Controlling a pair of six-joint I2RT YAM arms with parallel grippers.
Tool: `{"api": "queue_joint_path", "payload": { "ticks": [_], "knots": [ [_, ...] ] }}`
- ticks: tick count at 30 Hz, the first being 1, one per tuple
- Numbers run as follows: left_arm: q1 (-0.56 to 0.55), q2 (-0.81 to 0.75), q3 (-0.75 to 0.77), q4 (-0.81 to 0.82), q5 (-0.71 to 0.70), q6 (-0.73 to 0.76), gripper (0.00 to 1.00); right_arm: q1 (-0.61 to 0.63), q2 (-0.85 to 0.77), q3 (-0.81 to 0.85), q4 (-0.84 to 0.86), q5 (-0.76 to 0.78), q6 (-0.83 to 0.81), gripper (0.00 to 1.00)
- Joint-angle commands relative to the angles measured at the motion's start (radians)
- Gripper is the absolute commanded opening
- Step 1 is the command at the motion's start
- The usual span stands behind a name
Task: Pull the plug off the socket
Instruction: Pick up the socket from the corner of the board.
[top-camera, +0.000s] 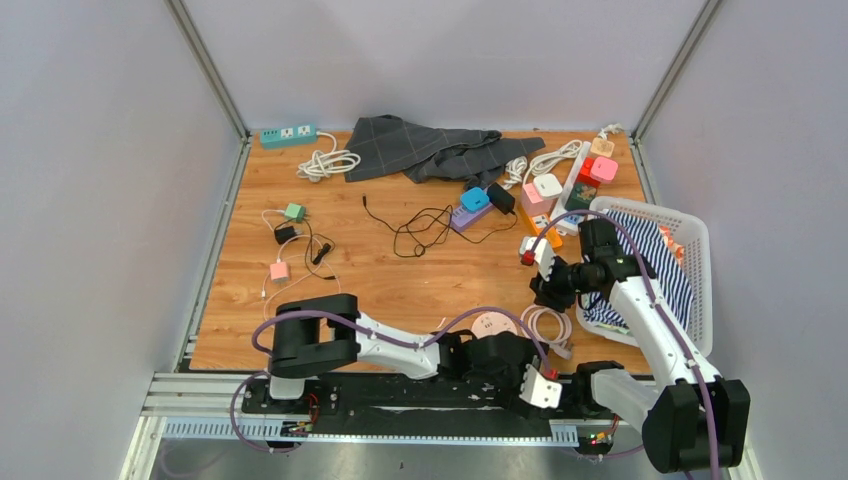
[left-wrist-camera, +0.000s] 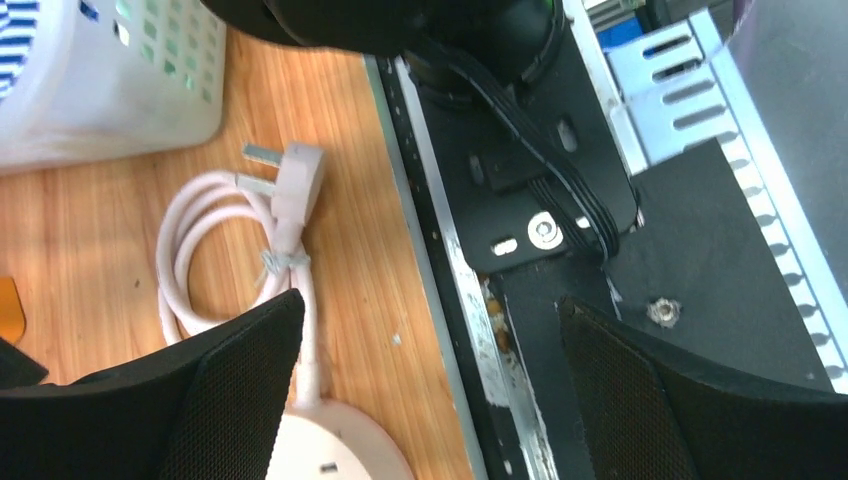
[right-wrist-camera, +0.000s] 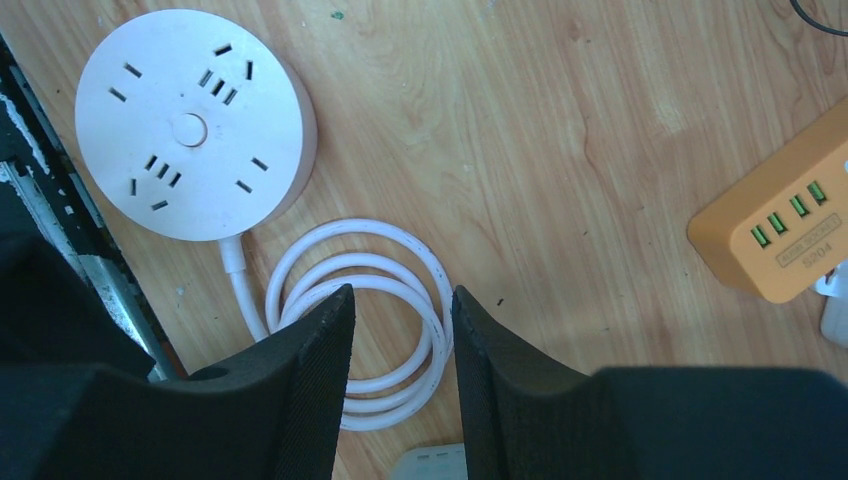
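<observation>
My left gripper needs to move about 8 cm outward and about 4 cm down first and then close on the cable. The table's edge is between my fingers and the white cable (left-wrist-camera: 308, 345) is beside them, so they would miss if I closed now.
A round white socket (right-wrist-camera: 190, 120) lies near the table's front edge, its holes empty, with its white cable (right-wrist-camera: 360, 310) coiled beside it. It also shows in the top view (top-camera: 488, 324). The cable's own white plug (left-wrist-camera: 298, 182) lies loose on the wood. My right gripper (right-wrist-camera: 402, 300) hangs above the coil, open a narrow gap and empty. My left gripper (left-wrist-camera: 430, 345) is wide open and empty over the table's front edge and the black rail. Farther back, a purple socket strip (top-camera: 468, 214) carries a blue plug (top-camera: 475, 198) and a black adapter (top-camera: 500, 197).
An orange power strip (right-wrist-camera: 780, 230) lies behind the coil. A white basket (top-camera: 690, 240) with striped cloth stands at the right. A grey cloth (top-camera: 430, 148), a teal strip (top-camera: 288, 133), more sockets (top-camera: 575, 180) and small adapters with thin cables (top-camera: 290, 240) lie farther back.
</observation>
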Motion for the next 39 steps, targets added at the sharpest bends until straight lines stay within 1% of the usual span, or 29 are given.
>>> {"api": "queue_joint_path", "payload": {
  "ticks": [1, 6, 9, 13, 15, 18, 28, 33, 36, 37, 39],
  "knots": [
    [0.041, 0.041, 0.069, 0.021, 0.089, -0.021, 0.96, -0.017, -0.003, 0.026, 0.026, 0.052, 0.054, 0.43],
    [0.073, 0.098, 0.104, 0.020, 0.109, -0.036, 0.93, -0.026, -0.021, 0.029, 0.053, 0.094, 0.081, 0.43],
    [0.094, 0.119, 0.113, 0.020, 0.112, -0.041, 0.90, -0.033, -0.032, 0.029, 0.060, 0.102, 0.088, 0.42],
    [0.144, 0.140, 0.127, 0.020, 0.137, -0.084, 0.81, -0.038, -0.036, 0.030, 0.073, 0.124, 0.105, 0.42],
    [0.169, 0.151, 0.142, 0.020, 0.156, -0.121, 0.75, -0.041, -0.037, 0.030, 0.078, 0.133, 0.112, 0.42],
    [0.185, 0.173, 0.166, 0.020, 0.183, -0.174, 0.67, -0.046, -0.037, 0.031, 0.085, 0.142, 0.119, 0.42],
    [0.184, 0.228, 0.204, 0.020, 0.179, -0.204, 0.65, -0.058, -0.033, 0.031, 0.097, 0.158, 0.131, 0.42],
    [0.184, 0.281, 0.194, 0.020, 0.140, -0.192, 0.64, -0.062, -0.031, 0.028, 0.097, 0.157, 0.132, 0.42],
    [0.185, 0.317, 0.193, 0.019, 0.105, -0.198, 0.47, -0.064, -0.032, 0.027, 0.098, 0.154, 0.132, 0.42],
    [0.185, 0.324, 0.190, 0.020, 0.103, -0.196, 0.39, -0.063, -0.031, 0.027, 0.098, 0.153, 0.132, 0.42],
    [0.185, 0.333, 0.185, 0.020, 0.100, -0.197, 0.20, -0.066, -0.030, 0.027, 0.098, 0.153, 0.132, 0.42]
  ]
}}
